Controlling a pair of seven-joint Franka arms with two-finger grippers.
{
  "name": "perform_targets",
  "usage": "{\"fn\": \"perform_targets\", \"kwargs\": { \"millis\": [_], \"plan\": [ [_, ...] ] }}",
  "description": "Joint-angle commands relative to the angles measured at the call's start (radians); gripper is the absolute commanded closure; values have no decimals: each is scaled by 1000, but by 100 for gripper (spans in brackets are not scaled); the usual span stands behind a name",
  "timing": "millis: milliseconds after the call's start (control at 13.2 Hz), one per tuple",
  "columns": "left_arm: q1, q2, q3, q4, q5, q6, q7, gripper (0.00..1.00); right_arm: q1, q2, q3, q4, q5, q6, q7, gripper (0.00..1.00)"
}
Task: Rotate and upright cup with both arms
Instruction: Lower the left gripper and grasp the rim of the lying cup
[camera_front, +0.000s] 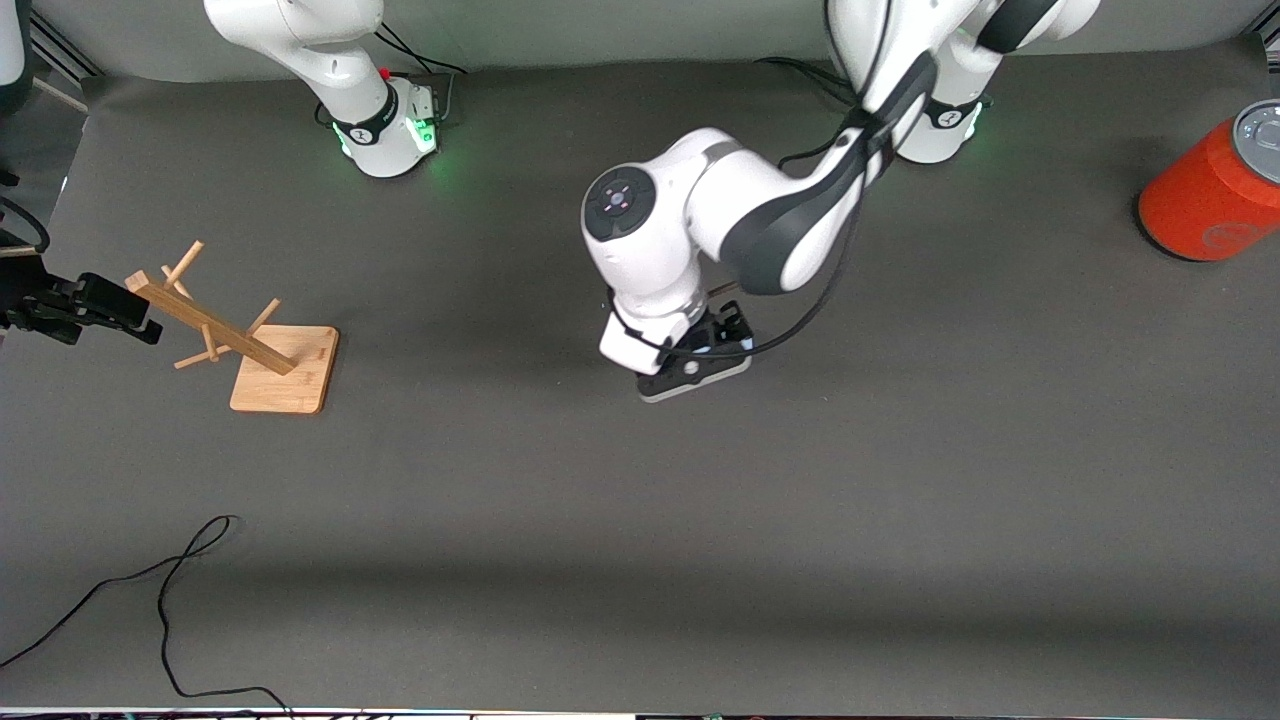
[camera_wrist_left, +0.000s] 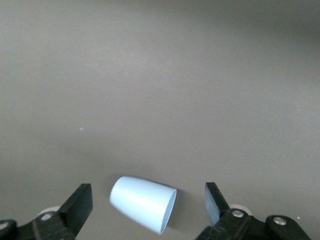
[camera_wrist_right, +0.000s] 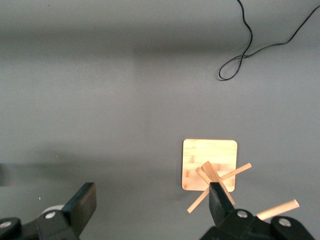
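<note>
The pale-blue cup needs its closed base free to stand on the tabletop, so my left gripper needs to grab the cup by its open rim (camera_wrist_left: 169, 212).
The pale-blue cup (camera_wrist_left: 142, 202) lies on its side on the grey table, shown only in the left wrist view; in the front view the left arm's hand hides it. My left gripper (camera_front: 697, 372) is open, well above the cup near the middle of the table, and not touching it. My right gripper (camera_front: 128, 310) is open and empty, up in the air over the wooden rack at the right arm's end of the table; it also shows in the right wrist view (camera_wrist_right: 152, 200).
A wooden peg rack (camera_front: 250, 345) on a square base stands toward the right arm's end, also seen in the right wrist view (camera_wrist_right: 210, 165). A large orange canister (camera_front: 1215, 190) stands at the left arm's end. A black cable (camera_front: 170, 580) lies near the front edge.
</note>
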Motion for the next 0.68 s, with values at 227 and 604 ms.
{"fn": "perform_targets", "kwargs": {
  "millis": [227,604],
  "plan": [
    [-79,118,14,-79,180,0,318,0,-93,3,87,-9,0,56,-32,0],
    [-77,139,14,-90,171,-26,509,1,-34,3,54,-9,-10,56,-26,0]
  ]
}}
